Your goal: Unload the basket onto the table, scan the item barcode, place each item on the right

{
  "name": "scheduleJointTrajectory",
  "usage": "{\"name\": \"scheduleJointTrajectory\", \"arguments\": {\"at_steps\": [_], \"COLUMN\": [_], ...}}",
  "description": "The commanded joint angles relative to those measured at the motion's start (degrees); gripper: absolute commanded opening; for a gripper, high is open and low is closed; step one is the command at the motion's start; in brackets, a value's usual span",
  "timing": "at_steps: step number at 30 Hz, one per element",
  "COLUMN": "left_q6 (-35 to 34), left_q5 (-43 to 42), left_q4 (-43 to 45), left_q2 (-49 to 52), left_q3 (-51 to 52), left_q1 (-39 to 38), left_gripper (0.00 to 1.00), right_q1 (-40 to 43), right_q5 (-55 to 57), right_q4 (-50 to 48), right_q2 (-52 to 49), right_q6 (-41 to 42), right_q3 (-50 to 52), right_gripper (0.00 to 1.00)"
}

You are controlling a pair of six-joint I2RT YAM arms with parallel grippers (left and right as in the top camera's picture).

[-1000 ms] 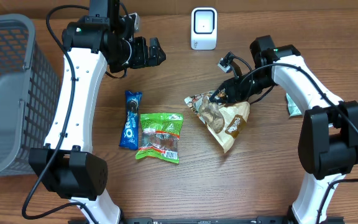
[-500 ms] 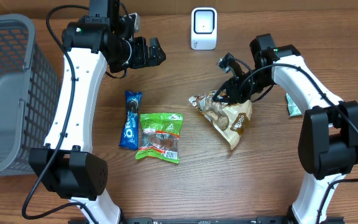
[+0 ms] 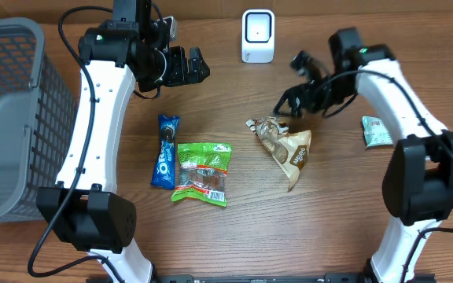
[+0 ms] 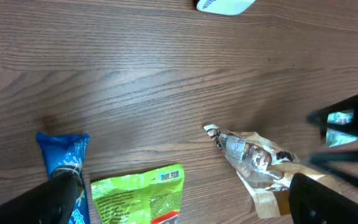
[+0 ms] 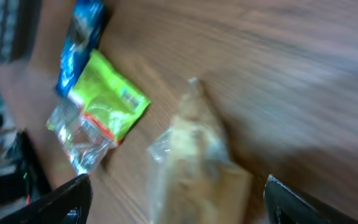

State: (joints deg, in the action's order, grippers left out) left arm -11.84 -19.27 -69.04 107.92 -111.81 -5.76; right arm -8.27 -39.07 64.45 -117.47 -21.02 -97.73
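Observation:
The brown and clear snack bag will next be grabbed by its middle (image 3: 278, 129) (image 5: 211, 134) with my right gripper. The white label near the bag's far end stays uncovered that way, to scan the barcode.
A brown and clear snack bag (image 3: 284, 145) lies flat on the table, right of centre. The white barcode scanner (image 3: 258, 35) stands at the back. My right gripper (image 3: 293, 101) hovers just behind the bag, open and empty. The blurred right wrist view shows the bag (image 5: 194, 155) below, between the spread fingers (image 5: 61, 202). My left gripper (image 3: 195, 65) hangs open at the back left, holding nothing. Its wrist view looks down on the bag (image 4: 253, 162) and the scanner's edge (image 4: 225, 5).
A blue Oreo pack (image 3: 164, 151) and a green snack bag (image 3: 203, 173) lie side by side left of centre. A small green packet (image 3: 377, 131) sits at the far right. A grey mesh basket (image 3: 6, 118) fills the left edge.
My right gripper has opened, let go of the brown snack bag and risen toward the back right. The bag has come to rest on the table slightly further right. The left arm has not moved.

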Motion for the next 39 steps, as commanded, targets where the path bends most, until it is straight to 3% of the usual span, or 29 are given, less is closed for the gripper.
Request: {"name": "scheduleJointTrajectory", "arguments": {"at_steps": [1,8,20,28,33,35,37,39], "left_q6": [0.5,0.5,0.5,0.5,0.5,0.5,0.5,0.5], "left_q5": [0.2,0.2,0.2,0.2,0.2,0.2,0.2,0.2], "left_q4": [0.1,0.1,0.1,0.1,0.1,0.1,0.1,0.1], "left_q2": [0.1,0.1,0.1,0.1,0.1,0.1,0.1,0.1], "left_q3": [-1.1,-1.1,-1.1,-1.1,-1.1,-1.1,-1.1,-1.1], "left_q1": [-0.3,-0.3,-0.3,-0.3,-0.3,-0.3,-0.3,-0.3], "left_gripper": [1.00,1.00,1.00,1.00,1.00,1.00,1.00,1.00], "right_q1": [1.5,-1.2,-11.6,-11.7,-11.6,-11.6,-11.6,-11.5], "right_q5": [9.5,11.1,24.9,26.1,25.9,25.9,25.9,24.1], "right_q4": [3.7,9.7,6.9,1.5,0.2,0.1,-0.2,-0.3], "right_q2": [1.7,1.7,1.6,1.6,1.4,1.4,1.4,1.4], "right_q6": [3.2,-4.6,-2.6,-1.4,-1.4,-1.4,-1.5,-1.5], "right_q3": [-6.2,-6.5,0.9,6.9,7.8,7.8,7.8,7.8], "right_gripper": [0.96,0.98,0.98,0.93,0.82,0.73,0.59,0.31]}}
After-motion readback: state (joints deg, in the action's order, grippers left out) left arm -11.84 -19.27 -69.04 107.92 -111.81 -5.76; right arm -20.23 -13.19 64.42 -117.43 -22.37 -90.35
